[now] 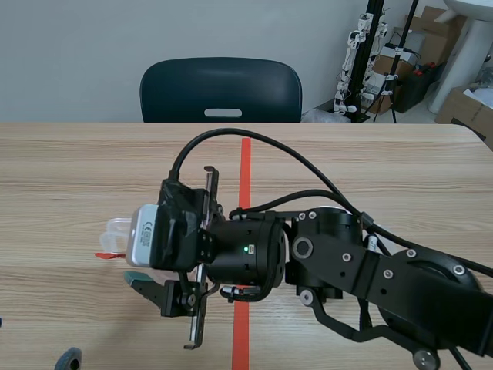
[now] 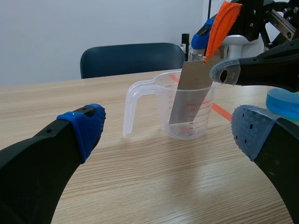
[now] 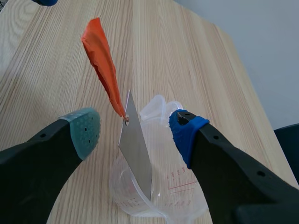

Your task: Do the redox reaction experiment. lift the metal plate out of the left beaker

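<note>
Next, my right gripper grabs the metal plate by its top edge (image 3: pixel 130 103) beside the orange tag, to lift the plate out of the beaker (image 3: pixel 175 186).
A clear plastic beaker (image 2: pixel 187 116) with a handle stands on the wooden table. A grey metal plate (image 3: pixel 138 158) leans upright inside it, with an orange tag (image 3: pixel 100 60) tied to its top corner. My right gripper (image 3: pixel 135 128) is open and straddles the plate's top, a pad on each side with a gap. In the scene view the right arm reaches across the middle and hides most of the beaker (image 1: pixel 115 231). My left gripper (image 2: pixel 170 128) is open, low over the table, with the beaker ahead of it; one of its fingertips (image 1: pixel 69 358) shows at the near left.
An orange-red tape line (image 1: pixel 245 169) runs down the table's middle. A blue round thing (image 2: pixel 282 102) sits beside the beaker, mostly hidden behind the right arm. A dark chair (image 1: pixel 221 89) stands past the far edge, with boxes and stands at the back right.
</note>
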### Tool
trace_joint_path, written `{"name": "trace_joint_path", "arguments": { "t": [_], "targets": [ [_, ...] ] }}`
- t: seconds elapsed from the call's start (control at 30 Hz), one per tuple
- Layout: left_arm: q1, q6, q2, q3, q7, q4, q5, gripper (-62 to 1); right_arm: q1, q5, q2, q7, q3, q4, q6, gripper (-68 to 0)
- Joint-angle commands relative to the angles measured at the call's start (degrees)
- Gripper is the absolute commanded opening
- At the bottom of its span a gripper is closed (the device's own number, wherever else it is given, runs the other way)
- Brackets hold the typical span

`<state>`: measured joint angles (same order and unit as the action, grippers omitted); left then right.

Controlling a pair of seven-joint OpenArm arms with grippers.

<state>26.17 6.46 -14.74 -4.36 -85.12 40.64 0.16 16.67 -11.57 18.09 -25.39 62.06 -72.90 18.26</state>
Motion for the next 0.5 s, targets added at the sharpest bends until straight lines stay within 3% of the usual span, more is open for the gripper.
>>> {"name": "trace_joint_path", "arguments": {
  "t": [0.0,0.47],
  "targets": [
    [0.31,0.13,-0.39,-0.02,-0.74,1.03,-0.13,-4.1,1.46,0.35,-0.48,-0.46,-0.22,-0.35,-0.2,-37.6],
    [0.31,0.13,-0.39,-0.02,-0.35,1.03,-0.13,-4.1,1.46,0.35,-0.48,-0.9,-0.22,-0.35,-0.22,-57.0]
  ]
}}
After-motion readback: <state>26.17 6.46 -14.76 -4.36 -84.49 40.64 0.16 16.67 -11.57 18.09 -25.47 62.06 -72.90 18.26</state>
